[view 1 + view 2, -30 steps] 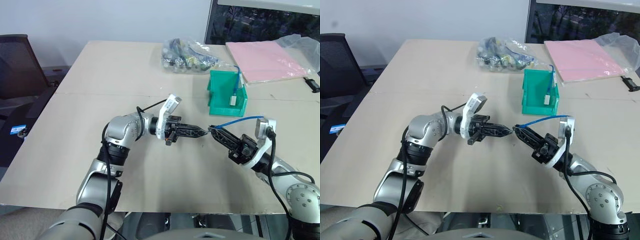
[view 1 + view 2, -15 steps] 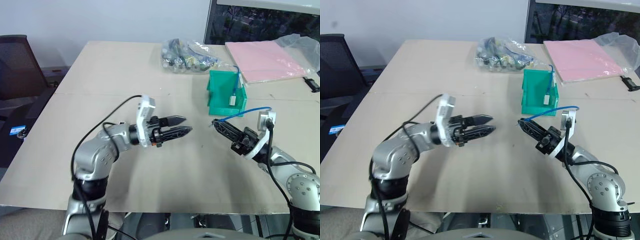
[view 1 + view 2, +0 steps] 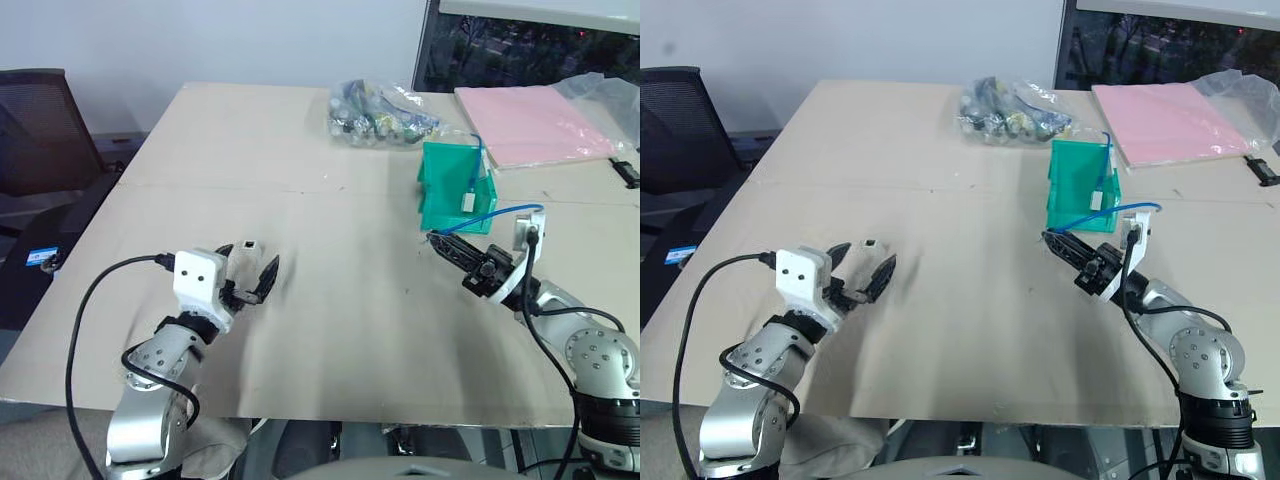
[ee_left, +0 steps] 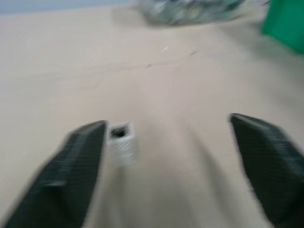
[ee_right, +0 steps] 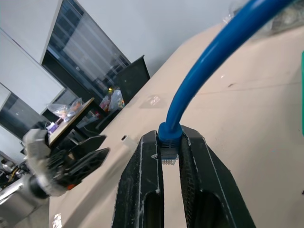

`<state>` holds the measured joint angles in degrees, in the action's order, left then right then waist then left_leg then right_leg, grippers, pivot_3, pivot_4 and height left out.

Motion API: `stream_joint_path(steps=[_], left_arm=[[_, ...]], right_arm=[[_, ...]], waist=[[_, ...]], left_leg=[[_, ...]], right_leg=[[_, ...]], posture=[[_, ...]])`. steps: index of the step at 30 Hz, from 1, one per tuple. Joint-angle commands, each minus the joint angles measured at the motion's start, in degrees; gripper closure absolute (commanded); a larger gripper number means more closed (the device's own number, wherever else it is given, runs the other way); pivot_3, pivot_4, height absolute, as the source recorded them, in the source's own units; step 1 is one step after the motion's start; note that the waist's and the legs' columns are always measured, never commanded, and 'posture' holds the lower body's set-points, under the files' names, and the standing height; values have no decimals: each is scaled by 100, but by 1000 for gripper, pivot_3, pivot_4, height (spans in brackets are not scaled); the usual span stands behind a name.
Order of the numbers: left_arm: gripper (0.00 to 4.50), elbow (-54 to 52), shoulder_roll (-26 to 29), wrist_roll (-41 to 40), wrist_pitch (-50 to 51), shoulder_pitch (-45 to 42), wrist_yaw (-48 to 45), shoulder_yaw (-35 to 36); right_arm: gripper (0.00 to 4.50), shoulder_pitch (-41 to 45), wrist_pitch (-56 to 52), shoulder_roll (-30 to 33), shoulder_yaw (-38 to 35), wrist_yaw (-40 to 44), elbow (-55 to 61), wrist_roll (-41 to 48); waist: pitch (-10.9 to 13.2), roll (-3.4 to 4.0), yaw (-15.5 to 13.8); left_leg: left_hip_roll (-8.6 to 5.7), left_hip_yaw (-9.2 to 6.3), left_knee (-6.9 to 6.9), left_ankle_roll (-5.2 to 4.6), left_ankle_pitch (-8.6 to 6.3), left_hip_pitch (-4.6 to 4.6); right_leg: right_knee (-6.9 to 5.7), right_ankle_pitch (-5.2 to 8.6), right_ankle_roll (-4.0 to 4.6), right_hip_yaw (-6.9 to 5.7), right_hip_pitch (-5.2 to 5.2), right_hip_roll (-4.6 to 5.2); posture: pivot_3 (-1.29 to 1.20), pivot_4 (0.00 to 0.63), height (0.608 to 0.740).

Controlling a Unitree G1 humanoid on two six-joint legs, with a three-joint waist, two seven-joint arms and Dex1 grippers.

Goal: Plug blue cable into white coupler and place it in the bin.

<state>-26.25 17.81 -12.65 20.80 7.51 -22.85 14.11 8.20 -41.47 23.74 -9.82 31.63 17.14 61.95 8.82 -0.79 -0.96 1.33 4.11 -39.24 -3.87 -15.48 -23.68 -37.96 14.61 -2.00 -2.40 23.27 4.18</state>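
My left gripper should move about 4 cm toward the white coupler and about 3 cm down before it closes, because the coupler is out of reach of my left gripper's fingers.
My right gripper (image 3: 436,240) is shut on the clear plug (image 5: 168,155) of the blue cable (image 3: 495,215), which arcs back over the wrist, just in front of the green bin (image 3: 440,190). My left gripper (image 3: 252,262) hovers low over the table at the left with its jaws wide open. The white coupler (image 3: 248,245) sits a little beyond the fingertips, socket showing (image 4: 120,140). It rests on the table, clear of both fingers.
Inside the bin lies another blue cable with a white coupler (image 3: 467,200). A clear bag of parts (image 3: 380,105) and a pink folder (image 3: 535,120) lie at the far side. A black chair (image 3: 40,130) stands off the table's left edge.
The left gripper left the meeting point with the right one, swung left and down, and opened wide. The right gripper edged towards the bin, still holding the cable.
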Motion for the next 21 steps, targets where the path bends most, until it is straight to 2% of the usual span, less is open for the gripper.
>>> stream_joint_path(steps=[1, 8, 10, 13, 17, 18, 21], left_arm=[[111, 508, -96, 145, -357, -162, 213, -78], [111, 1526, -136, 196, -433, -776, 181, -446], [487, 1731, -112, 291, -558, -907, 254, -446], [1664, 1895, -106, 383, -765, -997, 315, -440], [3790, 1944, -109, 444, -811, -945, 348, -495], [3993, 1943, -110, 453, -819, -927, 355, -507], [3956, 1933, -75, 515, -848, -925, 292, -629]], right_arm=[[4500, 49, -3, 65, -83, 74, 131, -26], [4500, -16, 48, 12, -151, -20, 229, -129], [4500, -65, 69, 5, -172, -51, 267, -145], [4500, -147, 97, 3, -193, -73, 320, -161], [4500, -180, 163, -23, -184, -88, 332, -230], [4500, -176, 174, -30, -179, -90, 328, -239], [4500, -157, 205, -35, -170, -73, 311, -290]], waist=[[-4, -3, 16], [-4, -3, 2], [-5, -4, 15], [-5, -3, 18], [-6, -2, 19], [-6, -1, 19], [-8, 0, 20]], left_leg=[[0, 1, -1, 0, 0, 0], [0, -1, 2, -2, -1, -4], [0, 0, 2, -2, -1, -3], [0, 1, 2, -2, -1, -2], [1, 1, 2, -2, -1, -1], [2, 1, 2, -1, -1, -1], [2, 1, 2, -1, -1, 0]], right_leg=[[1, 0, 0, 0, 0, 0], [0, -1, -2, -9, 3, -2], [-1, -2, -3, -7, 2, -2], [-1, -2, -3, -7, 2, -2], [-3, -2, -3, -7, 2, -1], [-3, -2, -3, -7, 2, -1], [-2, -2, -3, -6, 2, 0]], posture=[[0, 150, 740], [0, 150, 740], [0, 150, 740], [0, 150, 740], [0, 150, 740], [0, 150, 740], [0, 150, 740]])
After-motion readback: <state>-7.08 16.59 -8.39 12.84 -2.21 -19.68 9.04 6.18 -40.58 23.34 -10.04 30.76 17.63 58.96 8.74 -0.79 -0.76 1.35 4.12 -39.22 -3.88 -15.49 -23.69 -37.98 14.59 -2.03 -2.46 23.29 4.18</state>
